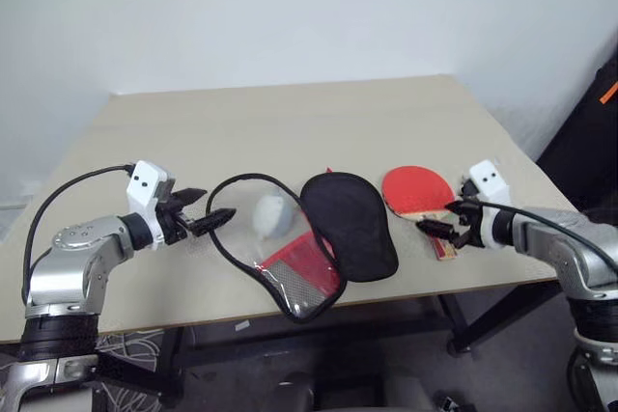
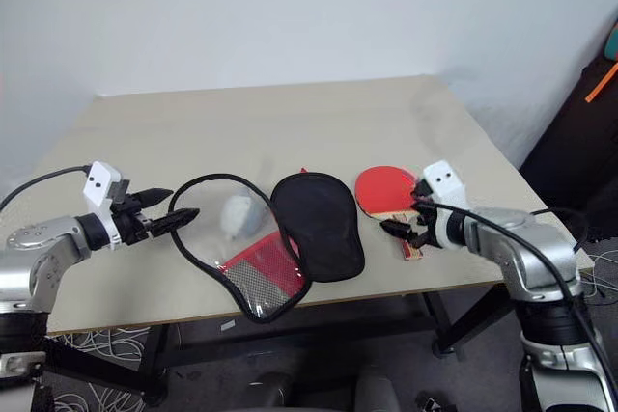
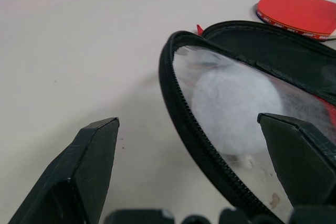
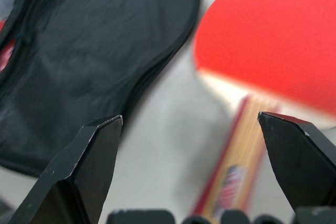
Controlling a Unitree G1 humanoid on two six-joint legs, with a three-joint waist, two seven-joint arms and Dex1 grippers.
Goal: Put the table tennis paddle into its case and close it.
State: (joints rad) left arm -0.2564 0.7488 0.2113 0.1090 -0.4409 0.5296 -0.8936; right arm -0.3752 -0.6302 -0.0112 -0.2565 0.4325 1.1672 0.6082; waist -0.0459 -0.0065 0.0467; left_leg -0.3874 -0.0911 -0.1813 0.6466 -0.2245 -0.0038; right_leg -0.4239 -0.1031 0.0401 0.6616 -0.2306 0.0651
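The robot's right hand will grab the paddle by its narrow striped handle next, because the paddle's red blade is wider than the hand's open fingers.
The case lies unzipped and spread open on the table's near middle, with its black lining up. Its other half shows red fabric and mesh inside a black zip rim. The table tennis paddle lies red face up just right of the case, with its wooden handle pointing at the front edge. My left gripper is open at the case's left rim, and the zip edge runs between its fingers. My right gripper is open low over the paddle's handle and holds nothing.
A white ball-like lump sits on the table under the open case's clear film. The beige table stretches bare behind the objects to a white wall. A dark bag with an orange mark stands off the table's right side.
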